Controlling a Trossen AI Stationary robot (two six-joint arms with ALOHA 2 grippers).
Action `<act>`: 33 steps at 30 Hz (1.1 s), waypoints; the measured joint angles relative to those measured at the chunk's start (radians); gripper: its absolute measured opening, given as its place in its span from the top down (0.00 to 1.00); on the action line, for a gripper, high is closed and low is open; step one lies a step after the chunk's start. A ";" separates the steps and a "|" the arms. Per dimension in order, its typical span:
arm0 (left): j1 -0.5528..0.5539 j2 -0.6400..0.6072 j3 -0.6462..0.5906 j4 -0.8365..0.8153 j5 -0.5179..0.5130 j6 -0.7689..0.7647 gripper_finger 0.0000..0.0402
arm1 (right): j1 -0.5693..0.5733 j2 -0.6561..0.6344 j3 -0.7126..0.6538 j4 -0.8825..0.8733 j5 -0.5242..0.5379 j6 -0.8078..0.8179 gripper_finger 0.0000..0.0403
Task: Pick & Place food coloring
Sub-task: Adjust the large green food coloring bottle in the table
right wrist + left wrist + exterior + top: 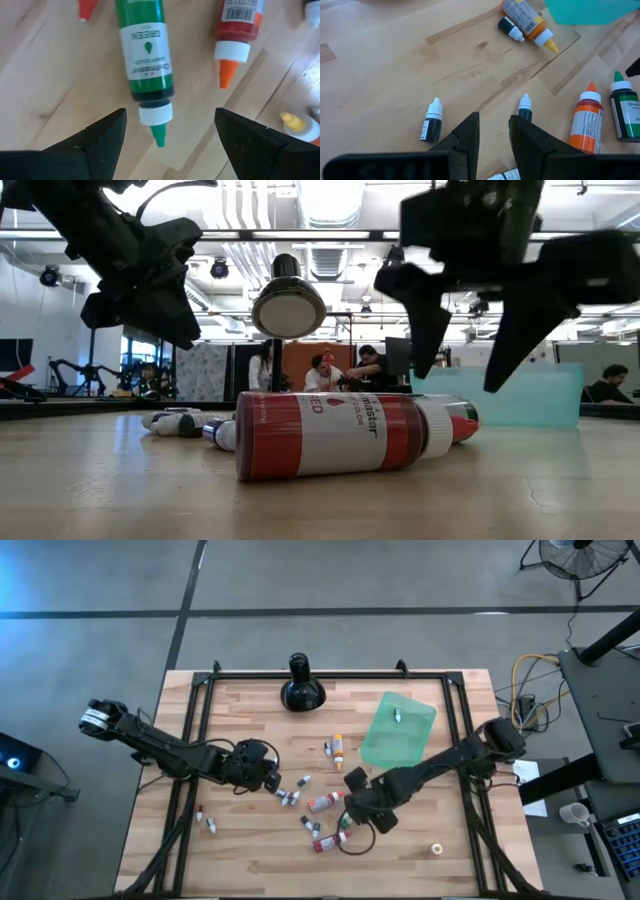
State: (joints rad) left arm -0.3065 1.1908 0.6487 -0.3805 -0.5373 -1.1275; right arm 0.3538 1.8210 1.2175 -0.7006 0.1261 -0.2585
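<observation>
I need to lower my right gripper before I close it on the green bottle's white cap. My fingers are above the cap, so they would miss it if I closed now.
Food coloring bottles lie scattered on their sides mid-table. They include a green dropper, a red one, an orange-capped one and a yellow-tipped one. There are also small dark vials. My right gripper hovers wide open above the green dropper's cap end, one finger on either side and clear of it. My left gripper hangs left of the cluster. Its fingers are a narrow gap apart with only bare wood between the tips, and a white-capped vial lies just beyond one finger.
A black bulbous long-necked object stands at the far middle. A teal-green bin lies at the far right with one vial in it. A small white ring sits near the front right. Black rails frame the table.
</observation>
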 joint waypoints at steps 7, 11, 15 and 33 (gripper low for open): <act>-0.003 0.000 0.000 0.000 0.000 -0.001 0.80 | -0.023 0.072 -0.003 0.017 -0.064 0.000 0.28; -0.003 0.000 0.000 0.001 0.000 -0.006 0.80 | -0.027 0.093 -0.002 0.019 -0.064 0.017 0.31; -0.003 0.000 0.000 0.005 -0.002 -0.006 0.80 | -0.030 0.090 -0.001 0.026 -0.064 0.015 0.34; -0.003 0.000 0.000 0.006 0.002 -0.024 0.80 | -0.054 0.116 0.014 -0.015 -0.127 0.023 0.64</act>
State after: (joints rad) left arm -0.3099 1.1908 0.6483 -0.3746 -0.5358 -1.1516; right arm 0.2996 1.9369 1.2310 -0.7155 -0.0013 -0.2356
